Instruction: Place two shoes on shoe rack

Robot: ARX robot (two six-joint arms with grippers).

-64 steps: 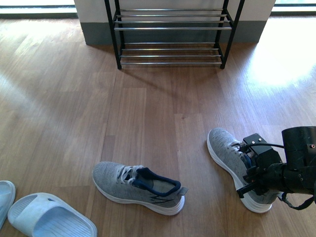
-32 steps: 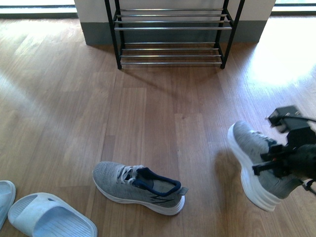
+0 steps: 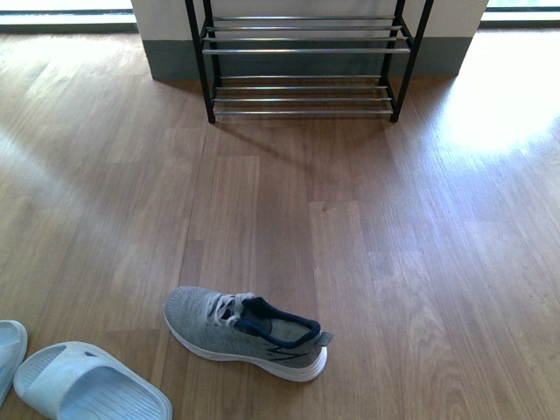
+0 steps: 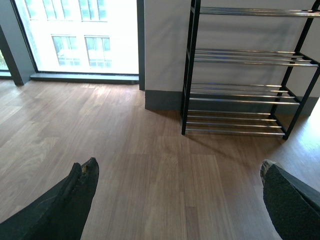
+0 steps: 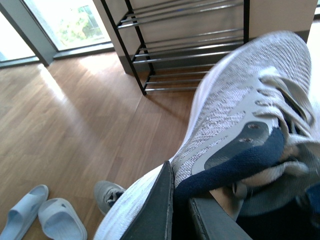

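Observation:
The second sneaker's toe (image 3: pixel 185 311) slopes down and its opening gapes upward. My left gripper should next pinch the second sneaker by the thin side of its dark collar (image 3: pixel 272 338).
My right gripper (image 5: pixel 181 202) is shut on the dark collar of a grey sneaker (image 5: pixel 240 115), held off the floor with its toe toward the shoe rack (image 5: pixel 180 56). The second grey sneaker (image 3: pixel 245 332) lies on the wood floor, also seen in the right wrist view (image 5: pixel 107 192). Two pale blue slide sandals (image 3: pixel 87 385) sit at the near left. The shoe rack (image 3: pixel 302 51) stands against the far wall with bare rods. My left gripper (image 4: pixel 180 172) is open above bare floor, facing the rack (image 4: pixel 240 60). Neither arm shows in the front view.
Wood floor stretches between the shoes and the rack. A grey skirting and white wall run behind the rack. Tall windows (image 4: pixel 80 35) with a dark frame stand to the rack's left. The sandals (image 5: pixel 45 217) lie left of the floor sneaker.
My right gripper lifted the grey sneaker off the floor, tilted it, and carried it out of the front view's right side. The other sneaker and the sandals stayed put.

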